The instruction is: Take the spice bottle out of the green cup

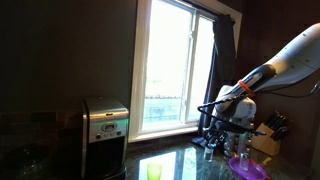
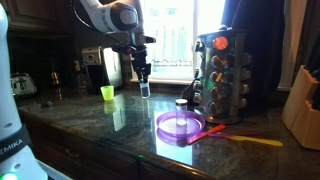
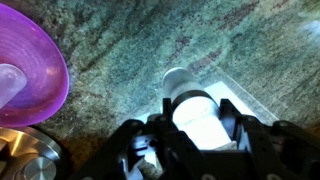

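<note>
I must lower the bottle first, or it would drop.
My gripper (image 3: 194,128) is shut on the spice bottle (image 3: 190,105), a small clear bottle with a white label, gripped on both sides. In an exterior view the gripper (image 2: 144,72) holds the bottle (image 2: 145,89) upright just above the dark stone counter. The green cup (image 2: 107,93) stands on the counter apart from the bottle, nearer the coffee machine. It also shows in an exterior view (image 1: 153,171). The arm and gripper (image 1: 222,120) reach in from the upper right in that view.
A purple plate (image 2: 180,125) with an orange utensil lies on the counter; its rim shows in the wrist view (image 3: 30,70). A spice rack (image 2: 225,65), a knife block (image 2: 305,110) and a coffee machine (image 1: 104,125) stand around. A window is behind.
</note>
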`<state>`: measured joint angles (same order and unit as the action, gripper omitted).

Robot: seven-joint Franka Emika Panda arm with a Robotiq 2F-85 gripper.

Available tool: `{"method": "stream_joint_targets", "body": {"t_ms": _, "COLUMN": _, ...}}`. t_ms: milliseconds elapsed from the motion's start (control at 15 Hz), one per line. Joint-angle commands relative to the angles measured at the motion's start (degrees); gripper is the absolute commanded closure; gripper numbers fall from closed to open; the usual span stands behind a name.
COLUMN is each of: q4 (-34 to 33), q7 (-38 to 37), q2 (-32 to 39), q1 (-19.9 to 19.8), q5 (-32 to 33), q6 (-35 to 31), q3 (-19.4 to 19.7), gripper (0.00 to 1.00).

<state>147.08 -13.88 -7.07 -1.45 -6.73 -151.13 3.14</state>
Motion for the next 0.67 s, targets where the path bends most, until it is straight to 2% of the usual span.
{"method": "stream_joint_targets", "body": {"t_ms": 0, "q4": 1.94, "q7": 6.61, "q2": 1.29, "q1": -1.06, "q5": -2.17, "q6": -1.88, "q3": 1.35, "gripper": 0.75}}
{"method": "stream_joint_targets", "body": {"t_ms": 600, "q4": 1.39, "q7": 13.21, "q2": 7.21, "q1": -2.59, "q5": -1.91, "q6": -3.9, "q3": 1.95, "gripper": 0.75}}
